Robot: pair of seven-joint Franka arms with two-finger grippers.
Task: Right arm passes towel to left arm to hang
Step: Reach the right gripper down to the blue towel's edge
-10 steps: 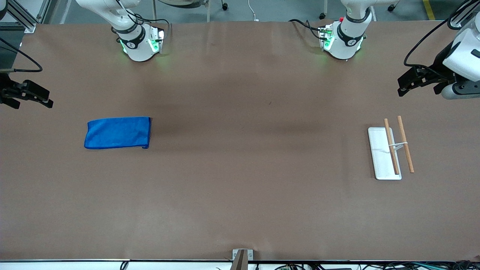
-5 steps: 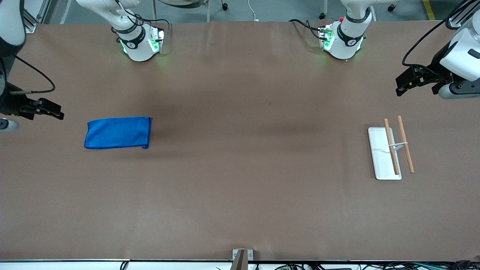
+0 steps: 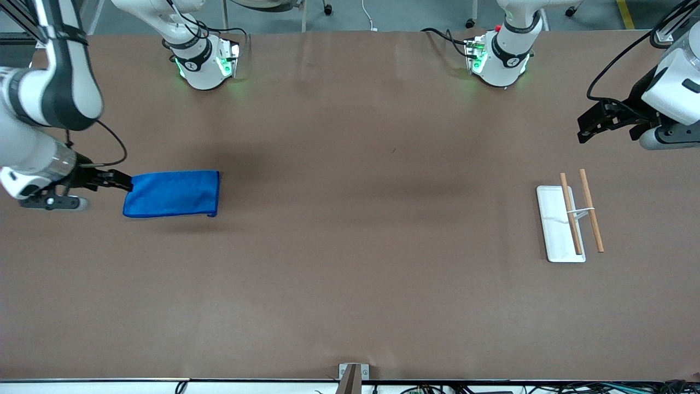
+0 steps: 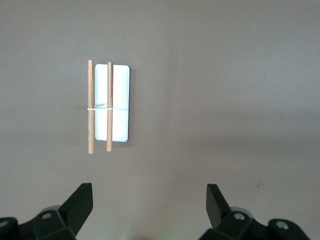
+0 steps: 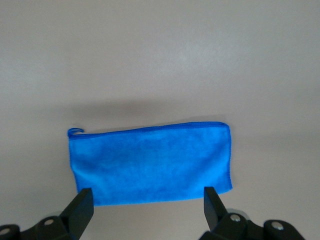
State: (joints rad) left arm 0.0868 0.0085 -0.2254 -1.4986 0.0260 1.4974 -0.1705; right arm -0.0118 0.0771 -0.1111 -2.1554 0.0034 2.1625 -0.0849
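Observation:
The towel's corner loop [image 3: 211, 215] should stay free for the left arm. My right gripper will grab the towel near its middle next.
The blue towel [image 3: 172, 193] lies flat and folded on the brown table toward the right arm's end; it also shows in the right wrist view [image 5: 150, 162]. My right gripper [image 3: 117, 180] is open and empty, in the air well above the towel. Its two fingers show along the towel's lower long edge, within its length, in the right wrist view [image 5: 147, 205]. My left gripper [image 3: 593, 123] is open and empty, held above the table at the left arm's end; it also shows in the left wrist view [image 4: 149, 202].
A white rack base [image 3: 556, 230] with two wooden rods [image 3: 591, 217] across it stands toward the left arm's end, also in the left wrist view [image 4: 119, 104]. A metal bracket [image 3: 353, 375] sits at the table's front edge.
My right gripper has swung in from the table's end and come down toward the towel, still well above the table. The left gripper has shifted only slightly. The towel has not moved.

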